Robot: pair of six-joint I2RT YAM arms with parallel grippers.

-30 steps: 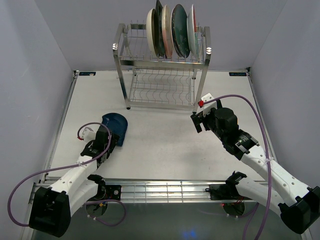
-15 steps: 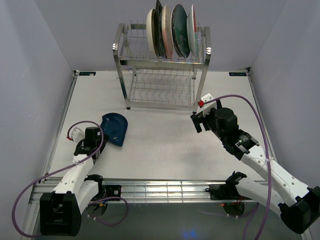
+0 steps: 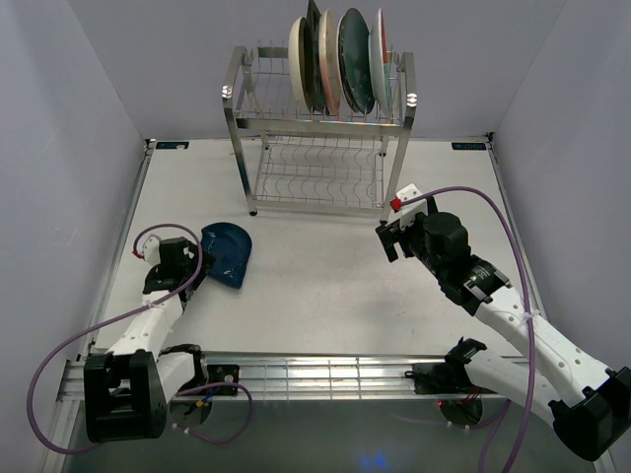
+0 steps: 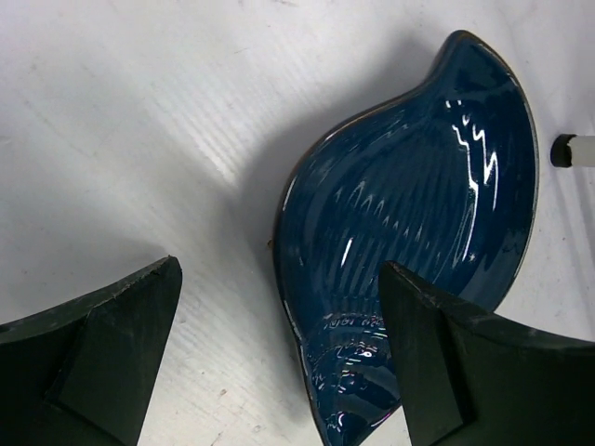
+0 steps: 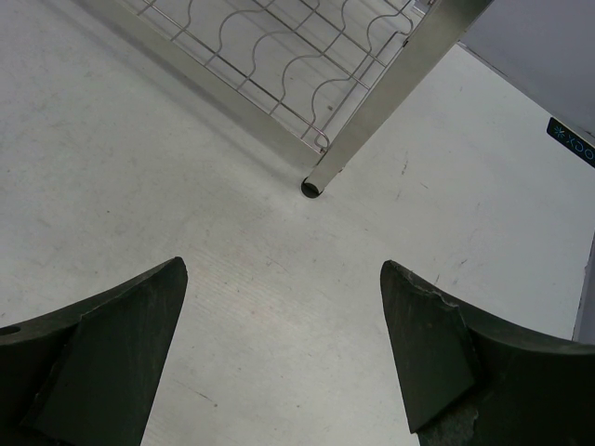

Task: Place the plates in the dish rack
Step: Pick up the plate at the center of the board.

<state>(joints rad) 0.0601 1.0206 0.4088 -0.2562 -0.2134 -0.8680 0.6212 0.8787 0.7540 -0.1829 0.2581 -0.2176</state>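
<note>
I need to move my left gripper about 3 cm outward and lower it about 2 cm before I close it, because my fingers are still above the plate. Then I should close my fingers on the plate's rim, with the rim between them.
A dark blue plate lies on the table at the left. My left gripper hovers at its left edge, open and holding nothing. In the left wrist view the blue plate has its near rim between the spread fingers of the left gripper, with the right finger over it. The dish rack stands at the back centre, with several plates on edge in its upper tier. My right gripper is open and empty near the rack's front right leg.
The rack's lower shelf has wavy wire slots. Grey walls close in the table on the left, right and back. A metal rail runs along the near edge between the arm bases.
My left arm has moved to the left and slightly towards the back, staying at the blue plate's left edge, and its jaws have spread a little wider. The plate stays on the table. The right arm has not moved.
</note>
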